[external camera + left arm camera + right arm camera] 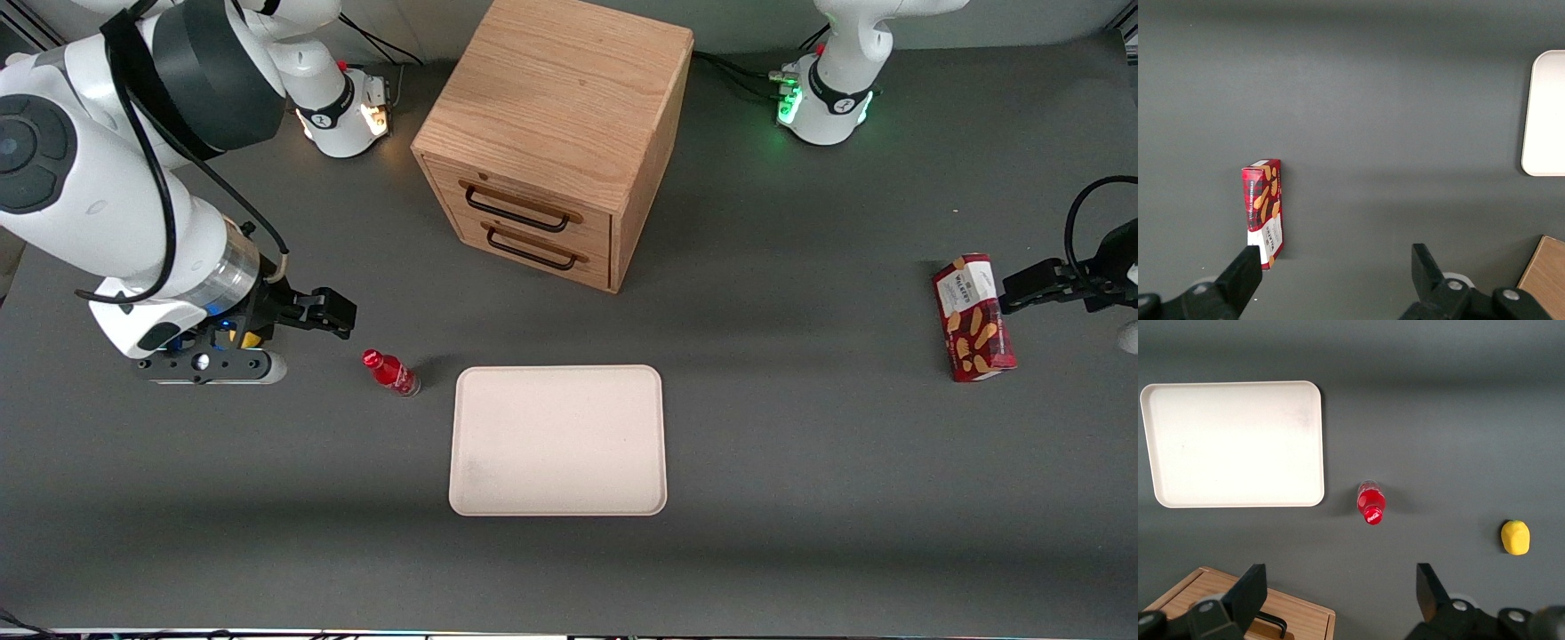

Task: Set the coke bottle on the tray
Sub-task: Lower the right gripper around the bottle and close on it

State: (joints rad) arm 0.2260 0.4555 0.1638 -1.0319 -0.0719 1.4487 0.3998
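Note:
Next, my gripper grabs the coke bottle by its red cap end [372, 358], to place it on the tray [558, 440].
The coke bottle [389, 372] is a small red bottle with a red cap, standing on the grey table just off the tray's corner, toward the working arm's end. The wrist view shows the coke bottle [1370, 503] from above, a short gap from the tray [1231, 443]. The tray [558, 440] is a flat pale cream rectangle with nothing on it. My gripper [301, 326] hovers above the table, farther toward the working arm's end than the bottle and apart from it. In the wrist view the gripper [1340, 587] is open, nothing between its fingers.
A wooden two-drawer cabinet [556, 133] stands farther from the front camera than the tray; its top edge and a handle show as the cabinet [1238, 607]. A small yellow object [1515, 537] lies beside the bottle. A red snack box [973, 317] stands toward the parked arm's end.

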